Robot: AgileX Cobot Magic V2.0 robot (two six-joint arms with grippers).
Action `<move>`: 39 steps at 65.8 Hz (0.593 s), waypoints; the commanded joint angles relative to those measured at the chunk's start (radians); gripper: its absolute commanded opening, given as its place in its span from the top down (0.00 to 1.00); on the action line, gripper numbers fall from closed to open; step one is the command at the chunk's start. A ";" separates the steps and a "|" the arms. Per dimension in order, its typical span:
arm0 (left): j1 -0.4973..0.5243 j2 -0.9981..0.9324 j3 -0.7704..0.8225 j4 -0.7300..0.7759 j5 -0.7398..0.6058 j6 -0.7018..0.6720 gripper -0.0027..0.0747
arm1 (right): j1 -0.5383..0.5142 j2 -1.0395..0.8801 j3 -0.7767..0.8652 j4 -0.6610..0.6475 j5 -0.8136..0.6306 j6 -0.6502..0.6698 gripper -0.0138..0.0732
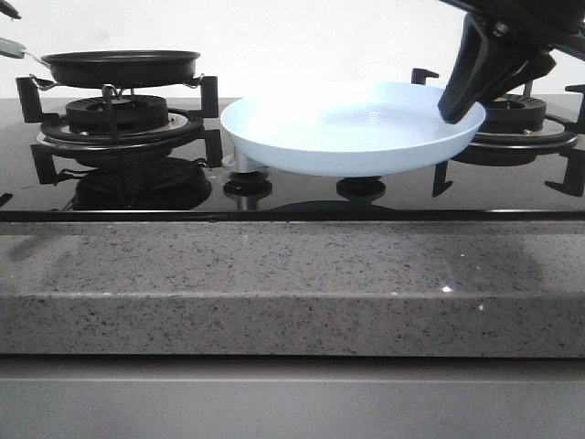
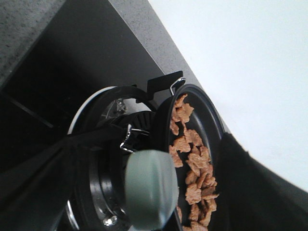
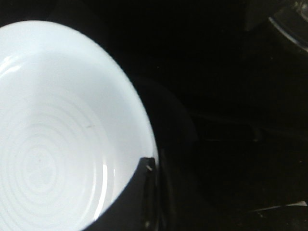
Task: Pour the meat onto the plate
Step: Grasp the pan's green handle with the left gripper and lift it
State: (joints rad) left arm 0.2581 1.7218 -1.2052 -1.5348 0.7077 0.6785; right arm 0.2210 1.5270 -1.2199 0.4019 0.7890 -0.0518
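My left gripper has its fingers on both sides of the pan's grey-green handle (image 1: pixel 18 49), so it should close on the handle now.
The meat (image 2: pixel 192 159), a heap of reddish-brown pieces, lies in the black frying pan (image 1: pixel 119 66) on the far left burner. In the left wrist view the pan (image 2: pixel 211 120) and its grey-green handle (image 2: pixel 149 187) show. My left gripper (image 2: pixel 168 159) is open, its dark fingers wide apart on either side of the handle. In the front view only its tip (image 1: pixel 7 9) shows. The pale blue plate (image 1: pixel 347 123) is empty. My right gripper (image 1: pixel 460 108) is shut on its right rim and holds it level just above the stove knobs. In the right wrist view one finger (image 3: pixel 144 192) lies over the plate's rim (image 3: pixel 139 115).
Black glass stove top (image 1: pixel 292 197) with a burner grate (image 1: pixel 119 119) at the left and another (image 1: pixel 521 123) at the right behind the plate. Two knobs (image 1: pixel 247 187) sit under the plate. A grey speckled counter edge (image 1: pixel 292 283) runs along the front.
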 commanded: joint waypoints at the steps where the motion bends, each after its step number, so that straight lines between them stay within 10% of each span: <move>1: 0.003 -0.026 -0.034 -0.095 0.054 0.014 0.24 | 0.000 -0.044 -0.024 0.016 -0.033 -0.009 0.92; 39: 0.003 -0.006 -0.034 -0.162 0.074 0.028 0.78 | 0.000 -0.044 -0.024 0.016 -0.033 -0.009 0.92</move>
State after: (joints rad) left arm 0.2581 1.7574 -1.2072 -1.6337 0.7492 0.7028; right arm 0.2210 1.5270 -1.2199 0.4019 0.7890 -0.0532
